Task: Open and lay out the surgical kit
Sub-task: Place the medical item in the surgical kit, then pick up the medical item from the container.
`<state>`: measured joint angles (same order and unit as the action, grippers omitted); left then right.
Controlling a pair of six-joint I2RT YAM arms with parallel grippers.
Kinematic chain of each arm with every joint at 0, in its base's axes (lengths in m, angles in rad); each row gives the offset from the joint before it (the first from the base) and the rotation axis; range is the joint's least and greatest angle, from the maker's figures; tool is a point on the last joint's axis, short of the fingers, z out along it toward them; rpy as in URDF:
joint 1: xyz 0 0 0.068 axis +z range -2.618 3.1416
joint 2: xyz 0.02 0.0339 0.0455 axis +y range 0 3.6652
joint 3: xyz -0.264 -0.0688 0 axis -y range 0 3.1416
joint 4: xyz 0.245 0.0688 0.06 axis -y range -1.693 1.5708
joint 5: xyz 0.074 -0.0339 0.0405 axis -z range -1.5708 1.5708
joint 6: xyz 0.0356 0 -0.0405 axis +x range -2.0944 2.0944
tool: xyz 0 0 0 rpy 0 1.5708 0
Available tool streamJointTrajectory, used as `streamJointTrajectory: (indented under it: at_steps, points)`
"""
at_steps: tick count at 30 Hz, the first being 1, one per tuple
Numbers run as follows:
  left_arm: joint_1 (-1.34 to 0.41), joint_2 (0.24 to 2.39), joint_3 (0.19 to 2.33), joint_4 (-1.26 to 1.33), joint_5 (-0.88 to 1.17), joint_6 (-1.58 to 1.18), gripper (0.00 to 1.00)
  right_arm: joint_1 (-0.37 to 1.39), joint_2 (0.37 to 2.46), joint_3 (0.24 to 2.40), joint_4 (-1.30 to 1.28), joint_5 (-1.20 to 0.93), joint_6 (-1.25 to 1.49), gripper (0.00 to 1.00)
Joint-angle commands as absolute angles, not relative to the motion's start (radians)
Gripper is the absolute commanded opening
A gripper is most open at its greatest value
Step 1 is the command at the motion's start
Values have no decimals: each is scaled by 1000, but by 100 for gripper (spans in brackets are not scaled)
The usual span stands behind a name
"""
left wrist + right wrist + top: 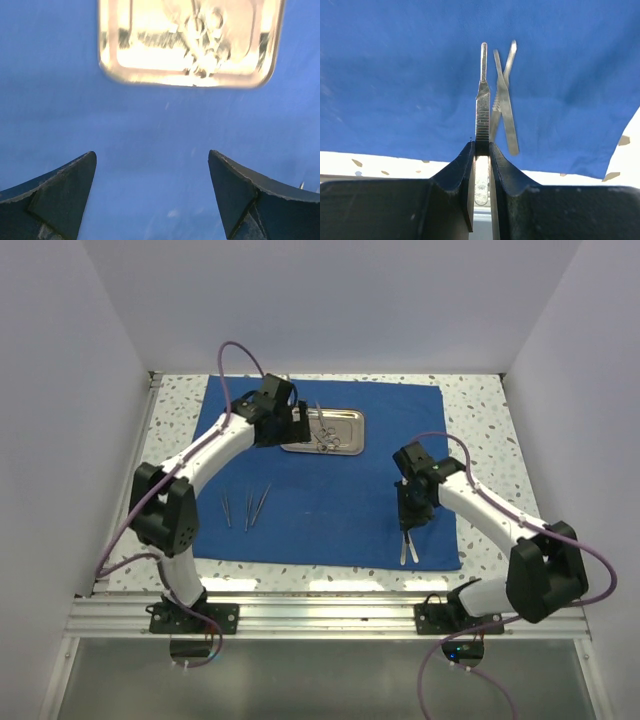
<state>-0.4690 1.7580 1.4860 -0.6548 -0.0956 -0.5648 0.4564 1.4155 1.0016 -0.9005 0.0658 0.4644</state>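
My left gripper will next grab across the slim stem of the ring-handled scissors to lay them out on the cloth, so the scissors' rings and tip stay free.
The royal-blue cloth (330, 480) lies spread flat on the table. The steel tray (345, 430) sits at its far middle with ring-handled scissors or forceps (325, 435) inside. My left gripper (297, 425) hovers over the tray's left end, open and empty. In the left wrist view the left gripper (152, 160) is over bare cloth (150, 130), with the tray (125, 70) just ahead. My right gripper (405, 510), seen close in its wrist view (481, 147), is shut on a slim silver ribbed instrument (482, 115) over the cloth's right side.
Several slim tweezers (246, 506) lie on the cloth's left half. Two flat silver tools (408, 548) lie crossed near the cloth's front right corner, just beyond the held one in the right wrist view (504, 105). Speckled tabletop (480, 420) surrounds the cloth; white walls enclose three sides.
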Motion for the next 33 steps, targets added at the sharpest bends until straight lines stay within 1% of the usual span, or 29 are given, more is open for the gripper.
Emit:
streamJointTrajectory:
  at_steps: [1,3,4,5,6,7,9,13,16,21,24,27,33]
  points:
    - [-476,1891,1647,-620,-127,-572,97,460,1322,933,-821,21,506,0]
    - [-476,1956,1753,-646,-124,-577,97,459,1307,908,-828,23,505,11]
    - [-476,2017,1816,-650,-118,-577,97,459,1304,901,-833,21,506,31]
    - [-476,2046,1845,-660,-115,-578,96,459,1299,894,-833,17,511,44]
    - [-476,2075,1874,-664,-115,-580,96,460,1292,884,-836,17,514,61]
    - [-476,2133,1928,-669,-114,-581,95,460,1287,882,-841,26,515,68]
    - [-476,2187,1977,-683,-112,-586,93,459,1263,885,-853,41,523,71]
    - [-480,2311,2097,-724,-170,-618,91,459,1220,934,-907,67,534,73]
    - [-485,2351,2114,-700,-224,-652,90,459,1174,943,-920,69,551,73]
    - [-491,2417,2207,-641,-325,-655,90,460,1138,924,-930,71,578,73]
    - [-491,2430,2235,-563,-336,-634,90,459,1134,919,-949,89,583,73]
    - [-492,2439,2243,-491,-342,-621,87,459,1132,911,-959,98,591,73]
    - [-492,2537,2336,-457,-350,-612,77,459,1144,922,-991,110,586,72]
